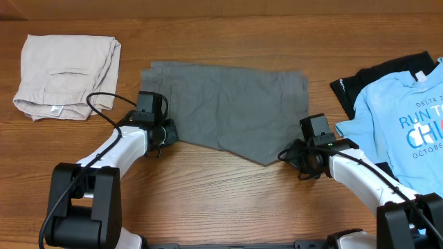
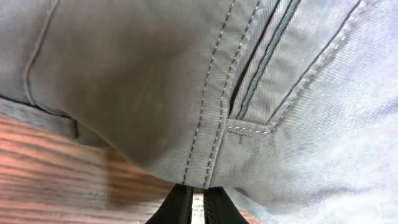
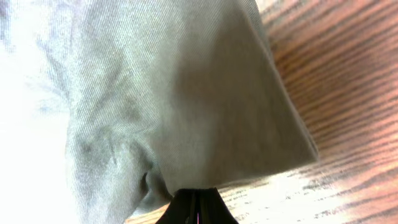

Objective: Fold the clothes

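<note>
The fabric edge of the shorts is only slightly above the table and would settle on the flat table if I opened now, so my right gripper should release it.
The grey shorts [image 1: 228,104] lie spread on the wooden table in the overhead view, partly folded, with a corner pointing toward the front. My left gripper [image 1: 166,133] is at their left front edge. In the left wrist view its jaws [image 2: 196,202] are shut on the stitched seam of the shorts [image 2: 205,93], next to a slit pocket [image 2: 261,68]. My right gripper [image 1: 294,155] is at the shorts' front right corner. In the right wrist view its jaws [image 3: 196,205] are shut on the fabric edge [image 3: 186,112], which is lifted a little off the table.
Folded pale beige shorts [image 1: 66,72] lie at the back left. A light blue printed T-shirt [image 1: 408,117] lies over a black garment [image 1: 360,86] at the right edge. Bare wood [image 1: 221,194] runs along the front between the arms.
</note>
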Robot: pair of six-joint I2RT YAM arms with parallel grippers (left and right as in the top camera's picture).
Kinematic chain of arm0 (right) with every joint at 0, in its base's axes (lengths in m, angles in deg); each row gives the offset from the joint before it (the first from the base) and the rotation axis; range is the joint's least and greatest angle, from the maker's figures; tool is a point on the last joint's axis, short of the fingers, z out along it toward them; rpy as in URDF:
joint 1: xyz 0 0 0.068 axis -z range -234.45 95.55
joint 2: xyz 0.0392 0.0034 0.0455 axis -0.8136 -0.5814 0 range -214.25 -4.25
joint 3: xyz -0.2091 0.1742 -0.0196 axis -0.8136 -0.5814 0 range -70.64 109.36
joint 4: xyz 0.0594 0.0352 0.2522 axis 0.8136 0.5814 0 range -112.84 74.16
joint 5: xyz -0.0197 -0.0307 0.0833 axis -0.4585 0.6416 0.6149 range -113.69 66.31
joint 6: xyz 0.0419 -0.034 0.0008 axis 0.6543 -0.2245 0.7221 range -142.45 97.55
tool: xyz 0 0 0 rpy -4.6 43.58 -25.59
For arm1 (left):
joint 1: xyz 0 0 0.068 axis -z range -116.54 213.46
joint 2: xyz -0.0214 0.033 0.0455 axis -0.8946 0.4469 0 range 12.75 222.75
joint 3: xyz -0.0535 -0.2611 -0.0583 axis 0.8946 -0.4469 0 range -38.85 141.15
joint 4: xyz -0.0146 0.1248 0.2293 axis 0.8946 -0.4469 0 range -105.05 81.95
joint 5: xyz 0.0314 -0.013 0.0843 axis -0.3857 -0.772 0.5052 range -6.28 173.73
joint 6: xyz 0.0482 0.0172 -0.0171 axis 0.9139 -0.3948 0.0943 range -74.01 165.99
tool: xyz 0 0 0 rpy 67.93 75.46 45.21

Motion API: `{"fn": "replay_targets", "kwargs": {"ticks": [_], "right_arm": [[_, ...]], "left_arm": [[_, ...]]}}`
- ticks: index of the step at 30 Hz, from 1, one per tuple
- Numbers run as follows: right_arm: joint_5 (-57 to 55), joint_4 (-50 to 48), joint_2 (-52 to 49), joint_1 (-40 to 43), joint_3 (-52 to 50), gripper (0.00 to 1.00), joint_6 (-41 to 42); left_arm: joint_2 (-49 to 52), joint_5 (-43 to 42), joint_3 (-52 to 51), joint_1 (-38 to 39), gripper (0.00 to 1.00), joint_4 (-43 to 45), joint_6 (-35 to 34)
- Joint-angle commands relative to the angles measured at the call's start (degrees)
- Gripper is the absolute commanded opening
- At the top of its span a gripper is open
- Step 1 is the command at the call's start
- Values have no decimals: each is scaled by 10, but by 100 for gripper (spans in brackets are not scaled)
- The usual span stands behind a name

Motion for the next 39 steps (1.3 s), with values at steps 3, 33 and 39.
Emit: {"fn": "replay_targets", "kwargs": {"ticks": [3, 33, 39], "right_arm": [[-8, -7, -3, -2, -3, 4, 4], [10, 235, -69, 74, 562, 75, -410], [10, 91, -183, 102, 562, 75, -486]], "left_arm": [[20, 10, -14, 4, 4, 12, 1], [21, -80, 547, -100, 63, -355, 124], [135, -104, 547, -134, 67, -289, 137]]}}
